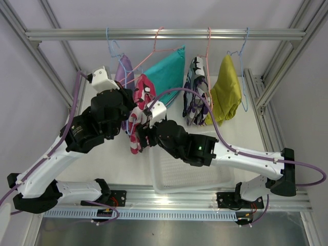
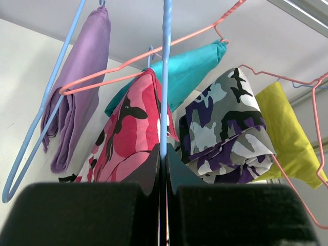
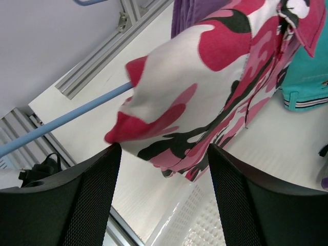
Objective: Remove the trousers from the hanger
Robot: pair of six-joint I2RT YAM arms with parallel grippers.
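My right gripper needs to grab the cloth fold's near end [image 3: 161,134] next and leave the blue wire [image 3: 61,120] free, to slide the camouflage trousers off the hanger.
The pink-black-white camouflage trousers [image 1: 140,105] hang in front of the rail, between my two grippers. My left gripper [image 2: 165,154] is shut on a blue hanger wire [image 2: 165,77] that runs up against these trousers [image 2: 128,133]. In the top view the left gripper [image 1: 130,114] is at their left side. My right gripper [image 3: 164,154] is open, its jaws on either side below the trousers' lower end [image 3: 205,87]; it shows in the top view [image 1: 139,137] too. The blue wire [image 3: 61,120] goes into the cloth fold. Lilac [image 1: 124,72], teal [image 1: 166,69], purple camouflage [image 1: 196,92] and mustard [image 1: 227,95] trousers hang behind.
A metal rail [image 1: 164,34] carries pink and blue hangers. A pink hanger [image 2: 154,54] crosses above the held trousers. A white perforated tray [image 1: 174,171] lies on the table under the right arm. Frame posts stand at both sides.
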